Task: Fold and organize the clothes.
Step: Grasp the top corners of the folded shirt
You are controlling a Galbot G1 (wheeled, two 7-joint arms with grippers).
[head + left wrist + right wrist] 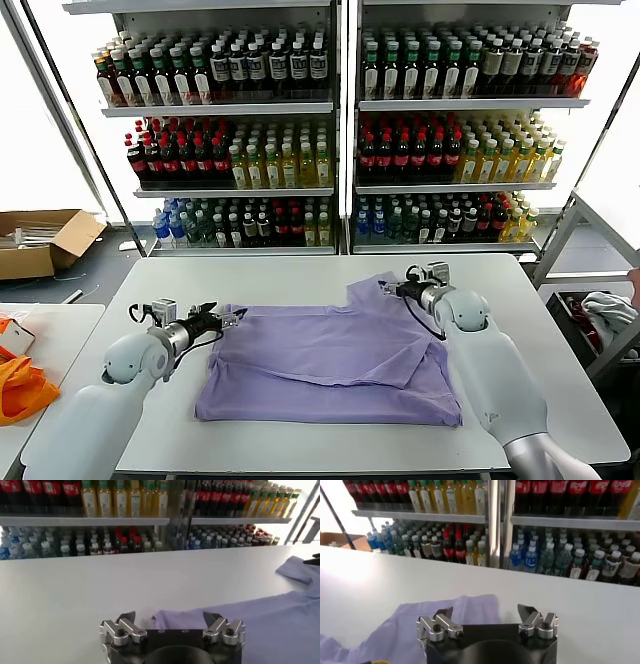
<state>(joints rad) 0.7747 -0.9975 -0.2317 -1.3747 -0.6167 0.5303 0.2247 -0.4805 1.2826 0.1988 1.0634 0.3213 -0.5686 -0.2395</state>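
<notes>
The lavender T-shirt [335, 362] should be folded into a narrower piece, so my left gripper should grab the T-shirt's corner [234, 311].
The lavender T-shirt [335, 362] lies partly folded on the white table [300, 275], plain side up, with one sleeve sticking out toward the far right. My left gripper [228, 317] is open and empty at the shirt's far-left corner; in the left wrist view [170, 618] the shirt's corner [240, 625] lies just ahead of the jaws. My right gripper [393, 288] is open and empty at the far-right sleeve; in the right wrist view [486, 612] the sleeve [465, 610] lies just ahead of it.
Shelves of bottles [340, 130] stand behind the table. Orange fabric [20, 385] lies on a side table at left. A cardboard box [45, 240] sits on the floor at left. A greyish-white cloth bundle [605, 310] rests in a dark crate at right.
</notes>
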